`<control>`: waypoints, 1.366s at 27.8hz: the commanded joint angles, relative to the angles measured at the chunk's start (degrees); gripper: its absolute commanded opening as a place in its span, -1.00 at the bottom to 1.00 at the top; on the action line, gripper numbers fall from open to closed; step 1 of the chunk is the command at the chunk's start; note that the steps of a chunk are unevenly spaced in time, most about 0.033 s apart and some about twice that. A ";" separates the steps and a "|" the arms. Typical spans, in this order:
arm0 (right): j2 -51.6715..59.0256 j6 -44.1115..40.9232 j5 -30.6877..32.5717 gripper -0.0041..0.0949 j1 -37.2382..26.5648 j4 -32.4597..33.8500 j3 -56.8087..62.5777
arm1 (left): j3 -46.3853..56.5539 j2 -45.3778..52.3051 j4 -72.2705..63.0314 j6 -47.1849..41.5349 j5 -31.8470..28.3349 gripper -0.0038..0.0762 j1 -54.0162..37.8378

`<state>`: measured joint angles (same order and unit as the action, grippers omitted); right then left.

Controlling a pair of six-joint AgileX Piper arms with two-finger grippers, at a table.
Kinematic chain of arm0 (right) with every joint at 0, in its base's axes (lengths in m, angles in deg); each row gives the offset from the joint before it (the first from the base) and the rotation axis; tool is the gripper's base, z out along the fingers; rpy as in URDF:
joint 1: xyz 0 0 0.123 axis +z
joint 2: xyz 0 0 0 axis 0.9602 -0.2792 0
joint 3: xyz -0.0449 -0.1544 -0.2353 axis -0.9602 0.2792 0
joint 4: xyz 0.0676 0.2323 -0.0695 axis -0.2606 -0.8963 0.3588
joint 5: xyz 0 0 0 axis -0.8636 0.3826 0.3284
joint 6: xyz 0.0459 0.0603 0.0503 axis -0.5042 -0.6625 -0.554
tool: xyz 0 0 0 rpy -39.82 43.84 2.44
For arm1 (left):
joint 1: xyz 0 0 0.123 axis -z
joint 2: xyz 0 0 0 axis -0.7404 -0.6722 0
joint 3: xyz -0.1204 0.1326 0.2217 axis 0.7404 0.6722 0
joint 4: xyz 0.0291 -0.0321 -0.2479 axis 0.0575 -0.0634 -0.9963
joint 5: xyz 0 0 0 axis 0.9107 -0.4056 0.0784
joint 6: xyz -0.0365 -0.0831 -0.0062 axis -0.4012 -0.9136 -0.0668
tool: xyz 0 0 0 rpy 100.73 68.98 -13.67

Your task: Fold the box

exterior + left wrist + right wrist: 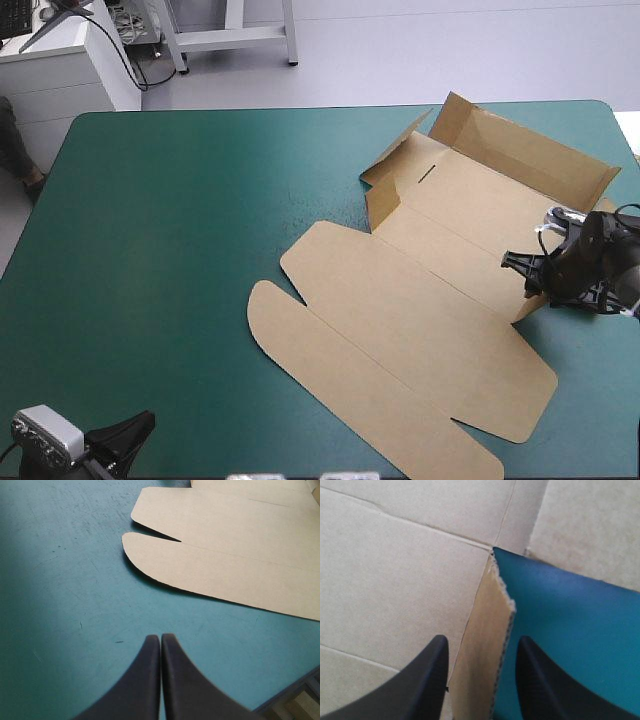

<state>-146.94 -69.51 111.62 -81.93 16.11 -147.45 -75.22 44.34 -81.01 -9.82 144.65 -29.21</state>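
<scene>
My right gripper is to grab the small side flap by its upright edge [501, 630] next, since the flap stands on edge while the box's bottom lies flat beside it.
The brown box [440, 300] lies on the right half of the table. Its lid panels are flat toward the near edge, while its far wall [530, 150] and left side wall [385, 195] stand raised. My right gripper [520, 272] is at the box's right side, open, with a raised side flap [490, 630] standing on edge between its fingers. The box floor [395, 570] lies beside that flap. My left gripper [135, 425] is raised at the near left corner of the table. It is shut and empty [160, 637], and the lid's rounded tab [200, 565] lies ahead of it.
The teal-green cover [180, 250] stretches left of the box. The table's near edge [292, 692] runs close beside my left gripper. A white cabinet [60, 70] stands beyond the far left corner.
</scene>
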 commanded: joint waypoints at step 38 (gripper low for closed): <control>-36.00 55.24 18.31 -0.96 33.66 7.03 -59.36 | -1.39 0.14 -1.16 0.03 -4.33 -0.92 0.31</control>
<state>-186.08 -20.08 128.08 -51.81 23.03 -204.56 -75.22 44.34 -81.01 -9.82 144.59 -29.21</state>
